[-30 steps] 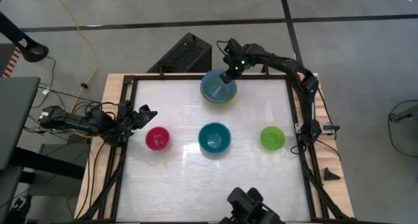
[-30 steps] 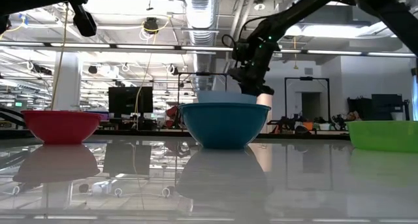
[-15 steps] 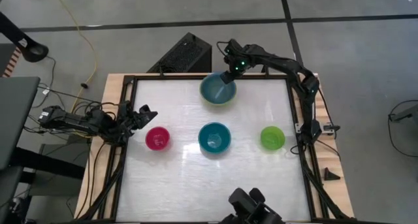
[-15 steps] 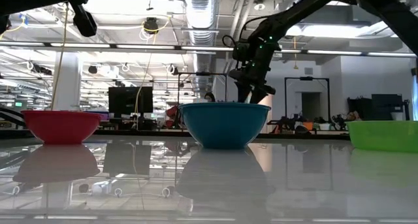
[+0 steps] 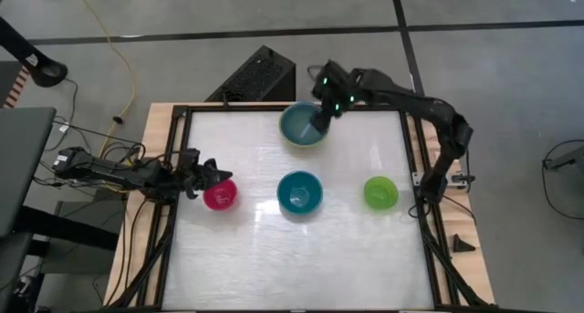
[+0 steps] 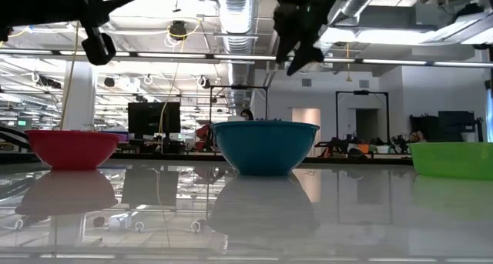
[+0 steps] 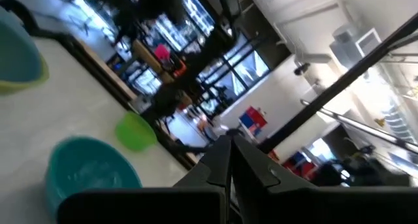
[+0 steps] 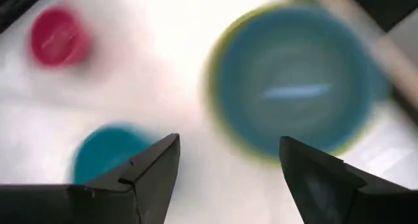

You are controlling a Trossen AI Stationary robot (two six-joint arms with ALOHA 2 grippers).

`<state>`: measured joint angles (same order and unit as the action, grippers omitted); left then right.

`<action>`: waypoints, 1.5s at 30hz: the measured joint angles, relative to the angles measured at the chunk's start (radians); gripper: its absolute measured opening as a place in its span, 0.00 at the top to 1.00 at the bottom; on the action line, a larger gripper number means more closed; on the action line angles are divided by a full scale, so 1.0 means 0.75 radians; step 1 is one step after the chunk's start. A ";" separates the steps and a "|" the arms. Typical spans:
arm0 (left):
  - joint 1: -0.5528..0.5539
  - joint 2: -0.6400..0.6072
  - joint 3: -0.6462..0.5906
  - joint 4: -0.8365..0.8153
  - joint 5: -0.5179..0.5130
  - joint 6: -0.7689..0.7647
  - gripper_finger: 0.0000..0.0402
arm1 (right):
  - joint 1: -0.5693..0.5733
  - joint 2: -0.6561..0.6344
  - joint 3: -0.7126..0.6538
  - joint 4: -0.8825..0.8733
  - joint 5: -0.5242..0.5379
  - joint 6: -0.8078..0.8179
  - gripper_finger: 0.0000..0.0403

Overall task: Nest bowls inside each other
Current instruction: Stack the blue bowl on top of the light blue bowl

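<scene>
My right gripper grabs the teal bowl by its rim (image 5: 319, 187) (image 8: 140, 136) next, to nest it inside the larger stacked bowls.
The light blue bowl (image 5: 301, 127) sits inside the olive-green bowl (image 8: 219, 113) at the table's far middle. Nearer, in a row, stand the magenta-pink bowl (image 5: 220, 196), the teal bowl (image 5: 299, 193) and the bright green bowl (image 5: 380, 193), each on its own base. My right gripper (image 5: 321, 119) hangs open well above the nested pair, with nothing between its fingers (image 8: 157, 168). My left gripper (image 5: 222, 174) is shut and empty, raised over the pink bowl's far left rim (image 6: 46, 133).
A black frame (image 5: 411, 149) runs round the white tabletop. The near half of the table holds no objects. A dark box (image 5: 258, 76) lies on the floor beyond the far edge.
My right gripper has opened and let go of the light blue bowl, which has settled level inside the olive-green bowl. It has then risen clear above the pair. My left gripper has moved a little toward the pink bowl, still shut.
</scene>
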<state>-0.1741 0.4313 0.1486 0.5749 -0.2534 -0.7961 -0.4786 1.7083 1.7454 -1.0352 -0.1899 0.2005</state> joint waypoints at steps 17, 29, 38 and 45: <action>0.000 0.000 0.000 0.030 -0.018 0.045 1.00 | 0.390 0.028 -0.490 0.194 -0.018 0.491 0.28; 0.000 0.000 0.000 0.030 0.016 0.025 1.00 | 0.387 -0.004 -0.891 0.681 -0.177 0.717 0.28; 0.000 0.000 0.000 0.029 0.006 0.033 1.00 | 0.379 0.000 -0.918 1.001 -0.332 0.636 0.83; 0.000 0.000 0.000 0.028 0.005 0.034 1.00 | 0.306 0.001 -0.919 1.315 -0.441 0.675 0.90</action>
<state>-0.1741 0.4313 0.1486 0.5961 -0.2497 -0.7703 -0.2493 1.7087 1.0561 -0.0488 -0.5202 0.7066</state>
